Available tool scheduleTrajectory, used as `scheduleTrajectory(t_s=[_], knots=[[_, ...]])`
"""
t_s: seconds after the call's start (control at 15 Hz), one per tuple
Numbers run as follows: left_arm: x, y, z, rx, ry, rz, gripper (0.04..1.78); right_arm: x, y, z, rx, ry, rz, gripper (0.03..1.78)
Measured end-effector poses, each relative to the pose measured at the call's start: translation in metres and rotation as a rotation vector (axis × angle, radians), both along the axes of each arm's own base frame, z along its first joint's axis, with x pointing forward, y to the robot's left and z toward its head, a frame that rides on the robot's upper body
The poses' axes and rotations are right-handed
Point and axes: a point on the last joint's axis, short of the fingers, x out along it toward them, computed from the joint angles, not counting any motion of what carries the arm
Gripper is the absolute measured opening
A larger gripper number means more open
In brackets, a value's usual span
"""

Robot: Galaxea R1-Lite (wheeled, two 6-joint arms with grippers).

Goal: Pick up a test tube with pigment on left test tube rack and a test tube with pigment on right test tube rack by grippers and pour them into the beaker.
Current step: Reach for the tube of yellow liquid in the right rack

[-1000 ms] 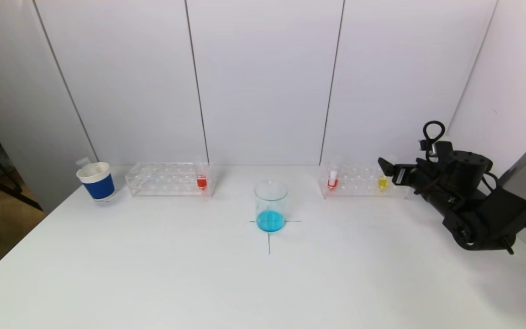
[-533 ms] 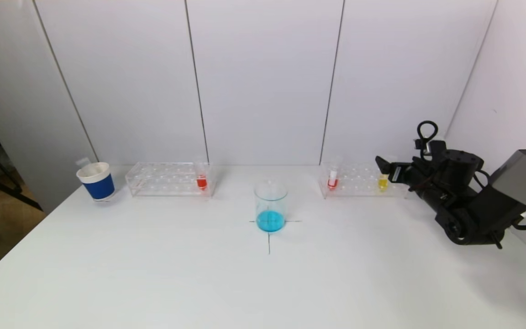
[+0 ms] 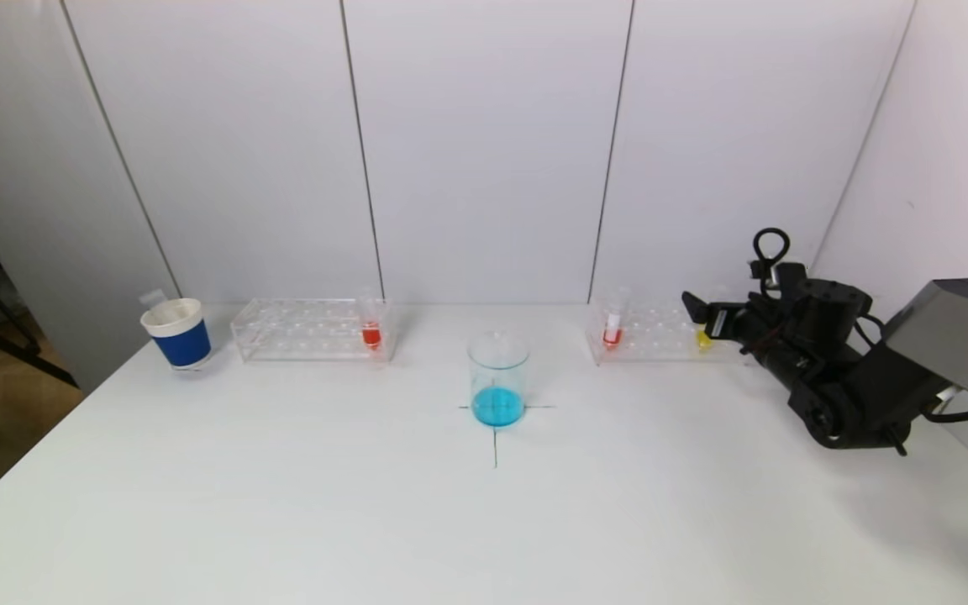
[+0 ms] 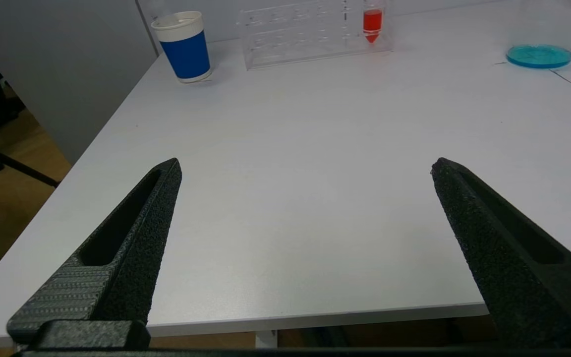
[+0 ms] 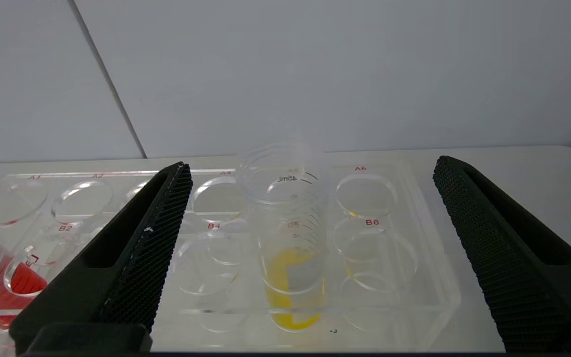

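I next need to grab the yellow tube with my right gripper by its upper part just under the tube's rim (image 5: 288,221) to pick it up, because the yellow tube's rack closes around the tube's lower body.
A glass beaker (image 3: 498,378) holding blue liquid stands at the table's middle on a drawn cross. The clear left rack (image 3: 312,329) holds one tube of red pigment (image 3: 371,323) at its right end. The clear right rack (image 3: 660,332) holds a red tube (image 3: 612,328) and a yellow tube (image 3: 704,338). My right gripper (image 3: 707,318) is open at the rack's right end. In the right wrist view the yellow tube (image 5: 290,248) stands upright between the spread fingers of the right gripper (image 5: 311,163), untouched. My left gripper (image 4: 306,162) is open and empty over the table's front left edge.
A blue and white paper cup (image 3: 177,334) stands left of the left rack. White wall panels close the back and right side, close behind the right rack (image 5: 414,277). The table's left edge drops to the floor (image 4: 8,198).
My right arm has moved left and toward the back wall, bringing its open gripper up to the yellow tube. Nothing else has moved.
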Motion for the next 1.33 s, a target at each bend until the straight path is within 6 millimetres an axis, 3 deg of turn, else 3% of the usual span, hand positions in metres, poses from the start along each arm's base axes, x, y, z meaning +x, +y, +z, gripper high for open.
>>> scheduleTrajectory(t_s=[1.33], knots=[[0.0, 0.0, 0.0, 0.0, 0.0, 0.0, 1.76, 0.0053, 0.0055, -0.0086, -0.009, -0.006, -0.004, 1.77]])
